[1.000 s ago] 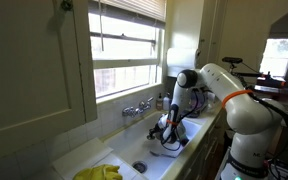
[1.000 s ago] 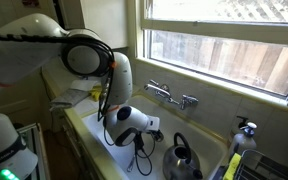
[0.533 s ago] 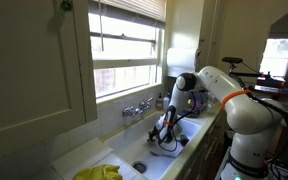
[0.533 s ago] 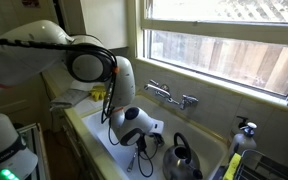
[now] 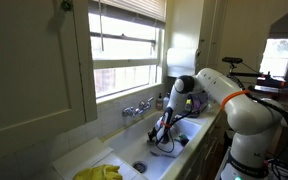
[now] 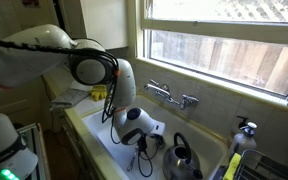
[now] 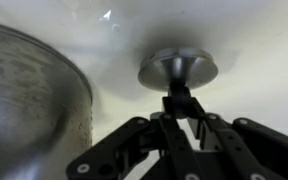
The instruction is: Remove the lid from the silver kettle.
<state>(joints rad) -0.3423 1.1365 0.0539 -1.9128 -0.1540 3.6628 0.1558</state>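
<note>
A dark shadow hugs the lid's rim (image 7: 150, 68) on the white sink bottom, so it is time for my gripper to release the lid now.
In the wrist view my gripper (image 7: 181, 122) is shut on the dark knob of the lid (image 7: 178, 68), a small round silver cap held clear of the kettle over the white sink floor. The silver kettle (image 7: 29, 110) fills the left of that view, its top out of frame. In an exterior view the kettle (image 6: 182, 160) stands in the sink with its arched dark handle up. My gripper (image 6: 144, 157) hangs just to its left, pointing down into the basin. The gripper also shows low in the sink in an exterior view (image 5: 162, 137).
The chrome faucet taps (image 6: 170, 95) are mounted on the wall above the sink, under the window. A soap dispenser (image 6: 245, 133) and a yellow item (image 6: 231, 166) sit beside the kettle. A pair of yellow rubber gloves (image 5: 99, 172) lies on the counter. The sink walls (image 6: 96, 135) close in around the gripper.
The arm has shifted slightly, bringing the gripper a little nearer the kettle's side and lower in the sink. The jaws stay shut on the lid.
</note>
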